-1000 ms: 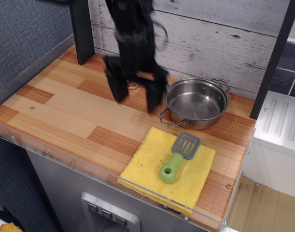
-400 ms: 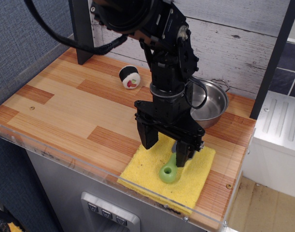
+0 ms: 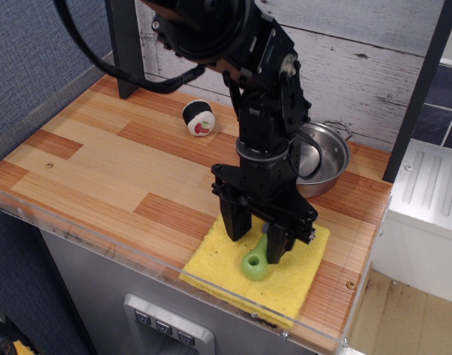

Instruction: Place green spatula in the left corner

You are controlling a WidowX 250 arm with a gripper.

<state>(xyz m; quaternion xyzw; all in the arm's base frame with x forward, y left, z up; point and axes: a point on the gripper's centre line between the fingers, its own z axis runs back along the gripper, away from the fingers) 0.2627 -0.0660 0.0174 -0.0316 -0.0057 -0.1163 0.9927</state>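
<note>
Next, my gripper should grip the green spatula by its lime-green handle (image 3: 260, 253) to place it in the left corner (image 3: 104, 90).
The green spatula (image 3: 255, 264) lies on a yellow cloth (image 3: 215, 260) at the front right of the counter. Only its lime-green handle with the round holed end shows; the arm hides the blade. My gripper (image 3: 255, 246) is open and lowered onto the cloth, with one black finger (image 3: 235, 220) on each side of the handle. I cannot tell whether the fingers touch it. The left corner (image 3: 100, 92) is bare orange-brown wood at the back left, between the blue-grey fabric wall (image 3: 33, 52) and the black post (image 3: 126, 44).
A steel pot (image 3: 328, 157) stands behind the cloth at the back right, partly hidden by the arm. A small sushi-roll toy (image 3: 198, 118) lies near the back wall. A clear plastic lip (image 3: 100, 240) runs along the front edge.
The gripper came forward from the back of the counter and down over the cloth. In the last moment it dropped lower around the spatula handle. The sushi toy came into sight behind it.
</note>
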